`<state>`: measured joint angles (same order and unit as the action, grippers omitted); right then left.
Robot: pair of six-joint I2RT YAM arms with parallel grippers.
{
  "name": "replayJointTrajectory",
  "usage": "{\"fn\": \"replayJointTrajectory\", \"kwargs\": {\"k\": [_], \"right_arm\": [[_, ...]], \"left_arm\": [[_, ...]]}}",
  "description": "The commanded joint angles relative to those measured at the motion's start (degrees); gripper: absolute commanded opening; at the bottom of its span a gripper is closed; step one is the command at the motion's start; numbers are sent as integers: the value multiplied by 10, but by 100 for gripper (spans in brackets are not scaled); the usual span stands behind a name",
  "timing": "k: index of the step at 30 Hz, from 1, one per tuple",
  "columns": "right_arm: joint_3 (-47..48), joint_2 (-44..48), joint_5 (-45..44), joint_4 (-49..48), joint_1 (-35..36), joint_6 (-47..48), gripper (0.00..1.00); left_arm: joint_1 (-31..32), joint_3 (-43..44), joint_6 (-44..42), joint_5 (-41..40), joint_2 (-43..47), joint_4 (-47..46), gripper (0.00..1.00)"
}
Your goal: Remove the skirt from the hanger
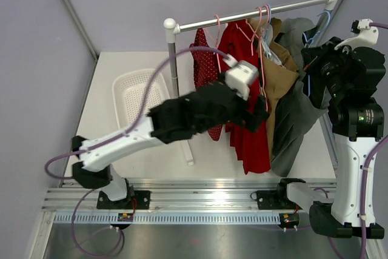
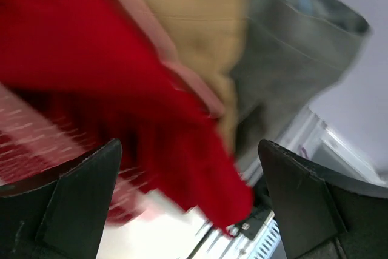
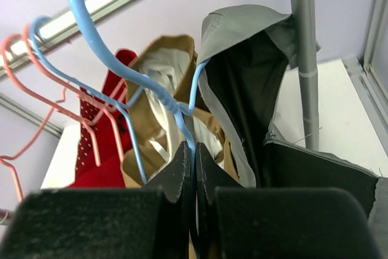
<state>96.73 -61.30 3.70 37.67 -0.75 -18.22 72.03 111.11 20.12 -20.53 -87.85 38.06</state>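
Note:
I should next grab the grey skirt by its loose hanging end with my left gripper, away from the blue hanger that my right gripper holds. Then I can pull the skirt free.
A grey skirt hangs at the right end of the rack on a blue wire hanger. In the right wrist view its grey waistband drapes over the blue hanger. My right gripper is shut on the hanger's wire just below the twisted neck, and in the top view it sits at the skirt's top. My left gripper is open in front of the red garment, left of the skirt. The left wrist view shows its jaws wide apart and empty, with the skirt beyond.
A red dress and a red dotted garment hang on pink hangers from the rail, and a tan garment on a blue one. The rack's left post stands by a white basket.

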Motion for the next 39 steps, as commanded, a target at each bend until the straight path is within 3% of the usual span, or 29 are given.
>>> {"fn": "replayJointTrajectory", "kwargs": {"k": [1, 6, 16, 24, 28, 29, 31, 34, 35, 39], "right_arm": [[19, 4, -34, 22, 3, -23, 0], [45, 8, -56, 63, 3, -36, 0], [65, 2, -40, 90, 3, -76, 0], [155, -22, -47, 150, 3, -78, 0], [164, -15, -40, 161, 3, -93, 0], [165, -15, -40, 167, 3, -96, 0], [165, -12, -18, 173, 3, -104, 0], [165, -12, -6, 178, 3, -110, 0], [164, -11, -5, 180, 3, -110, 0], [163, -15, -14, 178, 3, -108, 0]], "left_arm": [[77, 50, -34, 33, -89, -64, 99], [106, 72, -22, 48, -167, -102, 99], [129, -48, 6, 90, -159, -229, 99], [138, -42, 10, 110, -189, -268, 95], [144, -41, 11, 80, -189, -280, 76], [144, -40, 7, 71, -190, -280, 64], [144, -28, 4, 62, -196, -274, 54], [144, -17, 2, 52, -200, -268, 5], [144, -15, 3, 47, -201, -264, 0], [158, -22, 5, 41, -188, -255, 0]]}}
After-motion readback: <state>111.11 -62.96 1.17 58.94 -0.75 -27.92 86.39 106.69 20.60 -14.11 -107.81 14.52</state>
